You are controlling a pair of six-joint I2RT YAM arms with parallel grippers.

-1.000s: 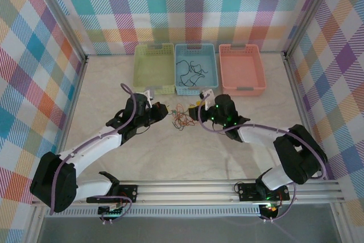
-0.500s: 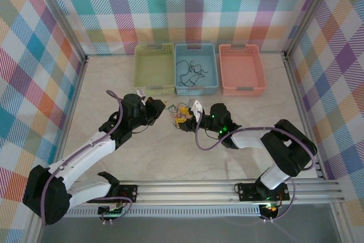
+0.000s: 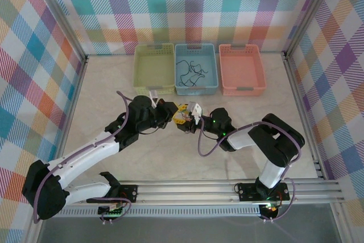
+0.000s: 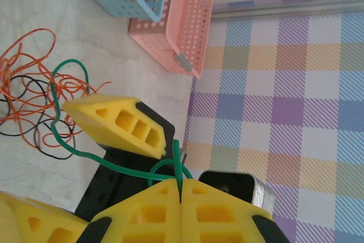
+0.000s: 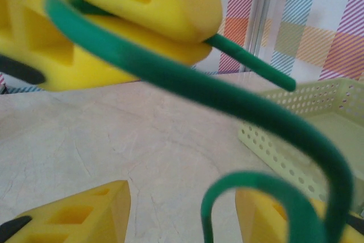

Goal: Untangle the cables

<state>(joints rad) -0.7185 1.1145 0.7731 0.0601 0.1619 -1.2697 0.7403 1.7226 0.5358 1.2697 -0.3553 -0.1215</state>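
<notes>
My right gripper grabs the green cable's hanging loop point(image 5: 212, 194) next, leaving my left gripper free for untangling.
In the left wrist view my left gripper point(image 4: 181, 181) is shut on a thin green cable point(image 4: 68, 146), which runs from the pads to a tangle of orange and black cables point(image 4: 28, 95) on the table. In the right wrist view my right gripper point(image 5: 182, 209) is open. A loop of the green cable point(image 5: 187, 83) hangs between its yellow fingers point(image 5: 74, 214), touching neither. Seen from above, the left gripper point(image 3: 173, 114) and the right gripper point(image 3: 191, 115) meet tip to tip at the middle of the table.
Three baskets stand in a row at the back: green point(image 3: 153, 69), blue point(image 3: 196, 86) with black cables point(image 3: 190, 72) inside, and pink point(image 3: 242, 69). The green basket point(image 5: 307, 118) lies just beyond the left gripper. Checked walls close in both sides.
Both grippers have closed in on each other over the tangle: the left moved right, the right moved left. The left stayed shut throughout.
</notes>
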